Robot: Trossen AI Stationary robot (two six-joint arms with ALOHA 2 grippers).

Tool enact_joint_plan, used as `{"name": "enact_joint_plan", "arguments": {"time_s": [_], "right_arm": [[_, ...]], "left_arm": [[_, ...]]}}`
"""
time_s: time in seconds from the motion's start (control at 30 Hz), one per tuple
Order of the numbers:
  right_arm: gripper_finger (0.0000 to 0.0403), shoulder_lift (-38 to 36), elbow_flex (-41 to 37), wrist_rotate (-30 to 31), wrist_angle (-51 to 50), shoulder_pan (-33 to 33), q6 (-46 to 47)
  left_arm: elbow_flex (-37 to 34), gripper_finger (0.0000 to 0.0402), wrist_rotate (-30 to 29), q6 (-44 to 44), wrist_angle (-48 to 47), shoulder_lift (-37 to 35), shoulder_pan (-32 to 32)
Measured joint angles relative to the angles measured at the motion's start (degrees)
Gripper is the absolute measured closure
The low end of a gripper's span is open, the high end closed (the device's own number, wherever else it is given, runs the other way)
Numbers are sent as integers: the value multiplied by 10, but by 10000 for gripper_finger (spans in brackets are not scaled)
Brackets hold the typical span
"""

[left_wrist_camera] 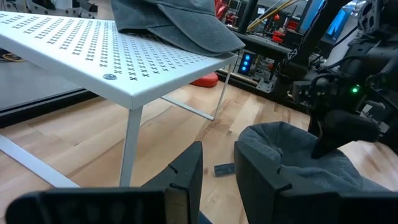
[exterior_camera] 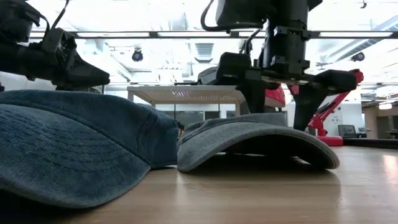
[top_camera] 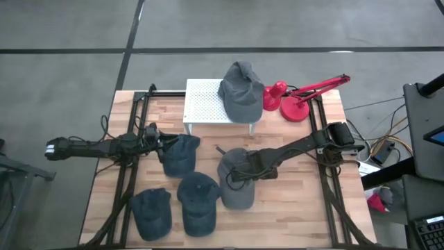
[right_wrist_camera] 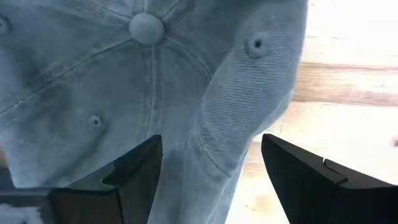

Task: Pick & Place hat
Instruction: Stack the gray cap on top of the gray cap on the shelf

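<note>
My right gripper grabs the grey cap (top_camera: 236, 184) by the fold of its top next, to place it on the white perforated rack (top_camera: 202, 99).
A grey cap (top_camera: 236, 184) lies on the table, crown up, right of centre. My right gripper (top_camera: 238, 170) is open above it, pointing down. In the right wrist view, my right gripper (right_wrist_camera: 211, 171) has its fingers on either side of a raised fold of the crown (right_wrist_camera: 233, 112), below the top button (right_wrist_camera: 147, 27). A dark blue cap (top_camera: 182, 154) lies left of centre. My left gripper (top_camera: 161, 144) is open at that cap's left edge and hovers above it. A second grey hat (top_camera: 241, 90) rests on the white perforated stand (top_camera: 205, 104). My right gripper comes at the grey cap's crown (exterior_camera: 249, 121) from above, pointing down, with open fingers (exterior_camera: 252, 99) on either side of a fold. The cap lies flat on the table. I cannot tell whether the fingertips touch the cloth.
Two more blue caps (top_camera: 152, 212) (top_camera: 198, 203) lie near the table's near edge. A red desk lamp (top_camera: 295, 101) stands at the far right, beside the stand. The grey cap's strap sticks out over the wood between the caps.
</note>
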Motion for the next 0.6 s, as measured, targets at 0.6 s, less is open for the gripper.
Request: {"name": "enact_joint_plan", "arguments": {"time_s": [0.6], "right_arm": [[285, 2, -53, -9, 10, -4, -17]], "left_arm": [[0, 307, 0, 1, 0, 0, 0]]}}
